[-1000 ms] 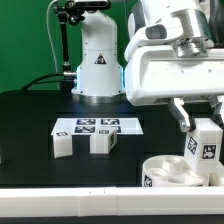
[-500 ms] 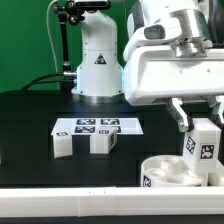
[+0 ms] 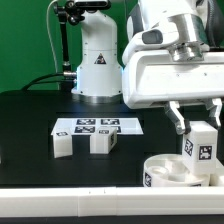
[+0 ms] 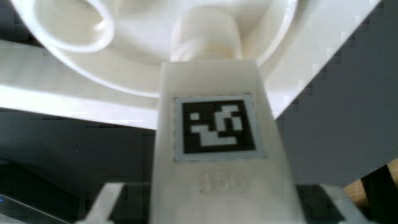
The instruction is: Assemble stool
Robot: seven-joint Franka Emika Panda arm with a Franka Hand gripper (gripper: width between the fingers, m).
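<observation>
My gripper releases the leg block next, since the block's lower end sits in the round seat disc in the exterior view and the block would stand.
My gripper [image 3: 196, 117] is shut on a white leg block [image 3: 202, 147] with a black-and-white tag, holding it upright over the round seat disc [image 3: 160, 172] at the front of the exterior view's right. In the wrist view the leg block [image 4: 214, 120] fills the middle, its far end at the seat disc [image 4: 125, 50]; a finger [image 4: 111, 202] presses each side. Two more white leg blocks [image 3: 64, 143] [image 3: 103, 142] lie near the table's middle.
The marker board [image 3: 97, 126] lies flat behind the two loose leg blocks. The arm's white base [image 3: 98, 62] stands at the back. A white rail [image 3: 70, 190] runs along the table's front edge.
The gripper with the leg block has shifted slightly; the wrist has turned a little. The seat disc and loose blocks have not moved.
</observation>
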